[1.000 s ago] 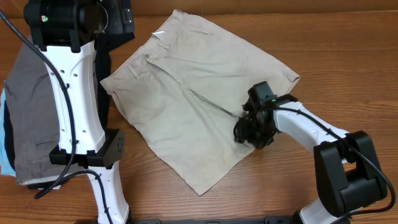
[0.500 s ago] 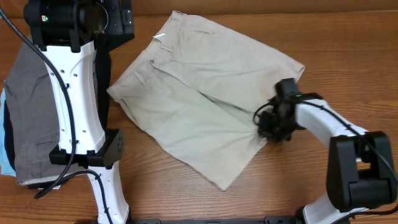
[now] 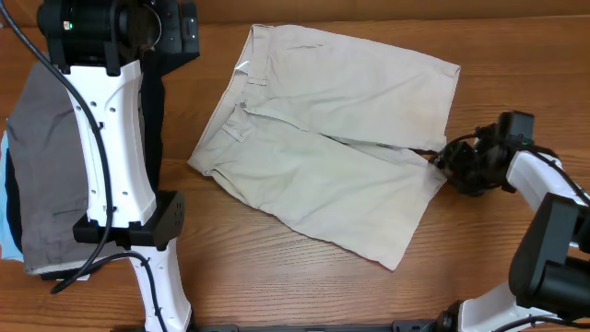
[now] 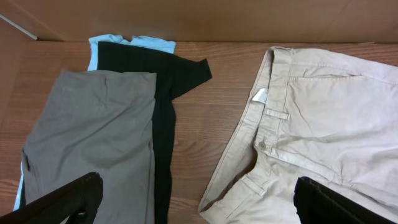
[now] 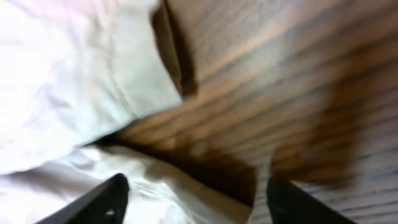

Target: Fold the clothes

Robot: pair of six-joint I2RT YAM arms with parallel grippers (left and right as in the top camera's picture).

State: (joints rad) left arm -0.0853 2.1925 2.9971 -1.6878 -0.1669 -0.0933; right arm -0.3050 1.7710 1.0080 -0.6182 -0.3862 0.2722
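Observation:
Next, my left gripper grabs the khaki shorts [image 3: 341, 138] by the waistband's near corner, to fold the near leg over the other.
The light beige khaki shorts [image 3: 341, 138] lie spread flat in the middle of the table, waistband to the left and legs to the right. They also show in the left wrist view [image 4: 329, 124] and the right wrist view [image 5: 62, 81]. My right gripper [image 3: 461, 166] is low at the hem of the near leg, and its fingers [image 5: 196, 199] are wide apart with the cloth edge between them. My left gripper [image 4: 196, 199] is open and empty, high above the gap between the khaki shorts and the pile at left.
At the left edge lies a pile: grey shorts [image 3: 46, 157], also in the left wrist view [image 4: 93, 130], on a black piece [image 4: 168, 81] and a light-blue piece [image 4: 149, 42]. The left arm's white column [image 3: 111, 138] stands beside it.
My right gripper has moved right across the table and the khaki shorts slid and turned with it; they now lie flatter. The left arm has not moved.

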